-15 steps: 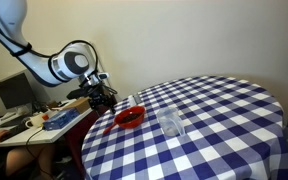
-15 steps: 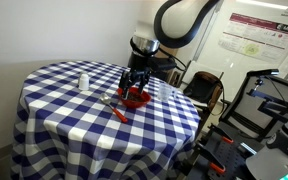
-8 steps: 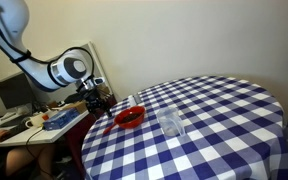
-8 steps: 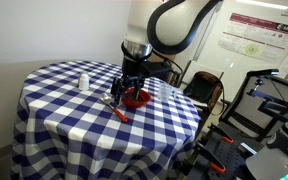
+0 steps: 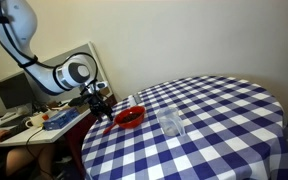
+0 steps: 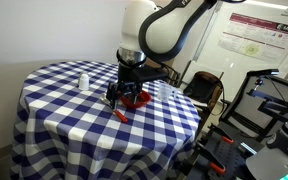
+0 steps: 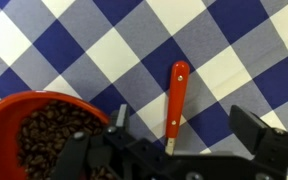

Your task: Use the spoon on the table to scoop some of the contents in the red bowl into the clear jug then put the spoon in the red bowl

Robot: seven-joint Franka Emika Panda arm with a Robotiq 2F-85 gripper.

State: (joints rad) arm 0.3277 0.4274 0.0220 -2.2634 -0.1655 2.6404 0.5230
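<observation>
It isn't time to close yet: the handle is on the cloth below my fingers in an exterior view, so my gripper should go lower before it closes on the handle.
The red bowl holds dark brown beans and sits at the lower left of the wrist view; it shows in both exterior views. The spoon lies flat on the checked table just right of the bowl: a slim red handle whose whitish end runs under my gripper. My gripper hovers open over the spoon's near end, one finger on each side, holding nothing. It also shows beside the bowl. The clear jug stands upright a bowl's width or more away.
A wooden desk with clutter and a monitor stands beyond the table edge near the arm's base. A chair and other equipment stand behind the table. The bowl sits near the table's rim.
My gripper has moved sideways off the red bowl and lower, to the spoon lying beside it. The bowl, spoon and jug have not moved.
</observation>
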